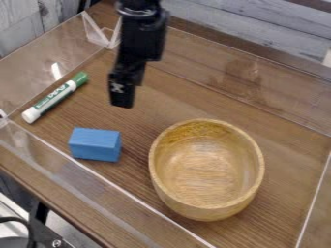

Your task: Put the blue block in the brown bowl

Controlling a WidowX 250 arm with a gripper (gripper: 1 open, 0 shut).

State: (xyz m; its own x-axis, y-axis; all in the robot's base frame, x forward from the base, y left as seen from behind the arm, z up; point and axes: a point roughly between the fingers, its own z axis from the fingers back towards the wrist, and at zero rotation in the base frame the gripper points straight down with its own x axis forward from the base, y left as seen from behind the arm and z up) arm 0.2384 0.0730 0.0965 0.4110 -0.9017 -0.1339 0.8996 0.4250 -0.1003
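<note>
I should next grab the blue block by its middle [96, 142] with my gripper, to put it inside the brown bowl [206, 169].
The blue block [95, 144] lies flat on the wooden table near the front left. To its right stands the brown bowl [206, 169], round, light wood, with nothing inside. My gripper [122, 91] hangs pointing down above the table, up and a little right of the block, apart from it. From this side its fingers overlap, so the gap between them does not show. Nothing is seen held in them.
A green-and-white marker [54, 96] lies at the left, beyond the block. A clear plastic wall [23, 143] rims the table. A clear stand [104, 34] sits at the back left.
</note>
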